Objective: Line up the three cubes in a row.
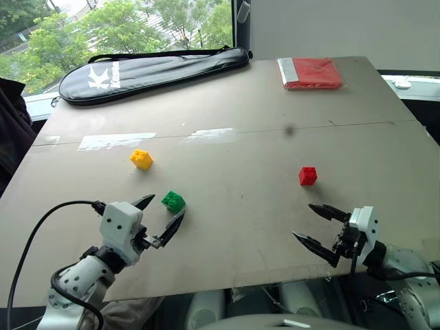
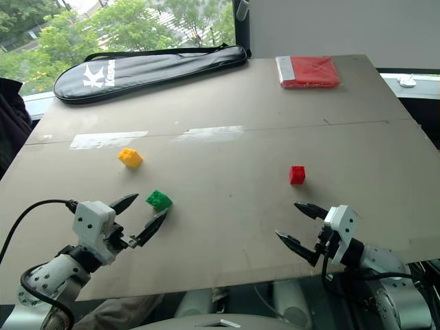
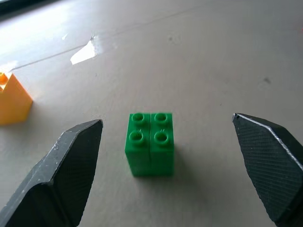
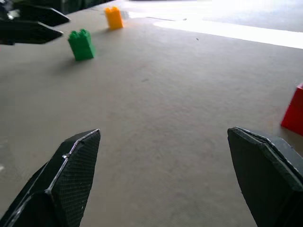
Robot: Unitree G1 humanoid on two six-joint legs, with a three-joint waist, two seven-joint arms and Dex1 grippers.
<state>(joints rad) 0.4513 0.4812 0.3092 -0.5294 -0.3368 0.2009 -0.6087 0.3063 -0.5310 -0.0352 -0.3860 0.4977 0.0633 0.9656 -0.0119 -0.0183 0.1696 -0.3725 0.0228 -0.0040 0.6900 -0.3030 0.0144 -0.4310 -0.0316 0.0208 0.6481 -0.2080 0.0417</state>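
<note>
My left gripper should lower about 4 cm and move about 3 cm forward toward the green cube (image 1: 173, 201) before closing on the cube. Table shows between its fingers and the cube, so closing now would miss.
Three studded cubes stand apart on the brown table. The yellow cube (image 1: 141, 159) is at the left, the green cube (image 1: 173, 201) a little nearer and to its right, and the red cube (image 1: 308, 176) is off to the right. My left gripper (image 1: 163, 212) is open near the table's front edge, its fingertips (image 1: 178, 220) just short of the green cube (image 3: 149, 143), which stands free ahead of the gap. My right gripper (image 1: 311, 223) is open and empty near the front right, a short way in front of the red cube (image 4: 294, 112).
A black racket bag (image 1: 155, 71) lies along the far left of the table. A flat red packet (image 1: 313, 73) lies at the far right. A strip of pale tape (image 1: 115, 141) marks the table behind the yellow cube. A black cable (image 1: 38, 227) loops from my left arm.
</note>
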